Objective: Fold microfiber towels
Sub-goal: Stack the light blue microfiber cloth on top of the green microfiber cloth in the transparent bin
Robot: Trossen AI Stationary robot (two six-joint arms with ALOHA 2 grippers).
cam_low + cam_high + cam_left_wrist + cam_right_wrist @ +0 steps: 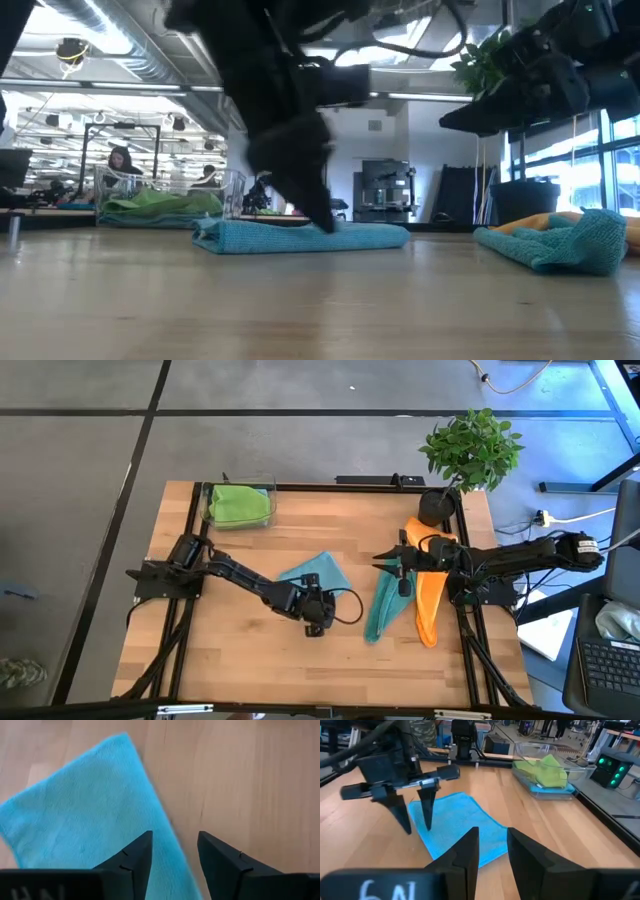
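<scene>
The folded light blue towel should go into the clear bin, so my left gripper should grip the towel by its edge (176, 845).
A light blue microfiber towel (318, 570) lies folded flat at mid-table. My left gripper (313, 598) slants down at its near edge, open; in its wrist view the fingers straddle the towel's edge (167, 850). Right of it a teal towel (383, 608) and an orange towel (428, 610) lie crumpled side by side. My right gripper (385, 563) hangs above them, nearly level, pointing toward the table's left. It is open with nothing between its fingers (470, 850). A lime green towel (240, 503) lies in a clear bin at the far left. My left gripper comes at the blue towel's near edge (422, 827) slanting down from the left. In the low view one fingertip (325, 222) reaches down to the towel's top, but I cannot tell whether it touches. The towel lies flat on the table.
The clear bin (210, 510) stands at the far left corner. A potted plant (470, 450) stands at the far right corner. Bare wood spreads along the near edge and the table's left half. Dark rails frame the tabletop.
</scene>
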